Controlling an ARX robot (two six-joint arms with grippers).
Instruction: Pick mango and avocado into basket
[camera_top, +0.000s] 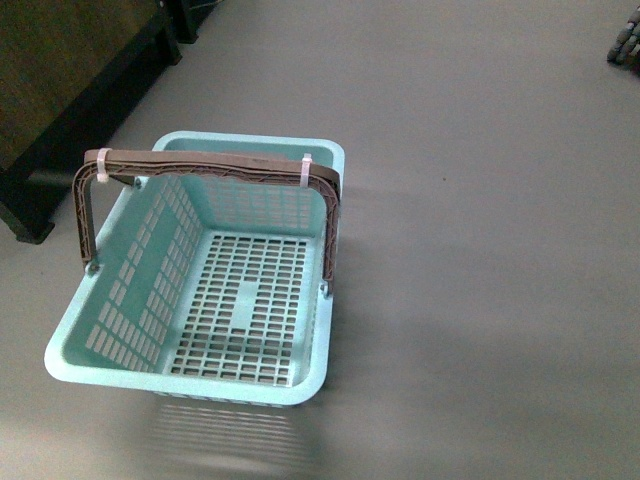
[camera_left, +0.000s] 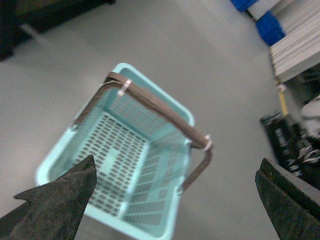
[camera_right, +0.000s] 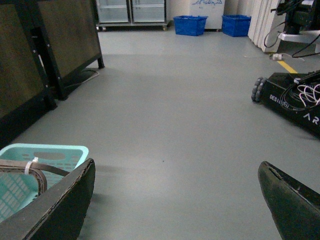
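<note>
My left gripper is to grab the basket next, by its brown ribbed handle (camera_top: 225, 167), and bring it over for the mango and avocado.
The light teal basket (camera_top: 120, 340) stands on the grey floor, empty, its brown handle (camera_top: 200, 165) upright with white zip ties. It also shows in the left wrist view (camera_left: 55, 160) and at the edge of the right wrist view (camera_right: 50, 152). My left gripper (camera_left: 177, 197) is open above the basket's side, nothing between its fingers. My right gripper (camera_right: 176, 197) is open over bare floor beside the basket. The mango and the avocado are out of view. Neither arm shows in the front view.
A dark wooden cabinet (camera_top: 60, 90) stands on black feet at the far left. A black wheeled robot base (camera_right: 295, 100) with cables stands to the right. Blue crates (camera_right: 190, 25) and white panels are far off.
</note>
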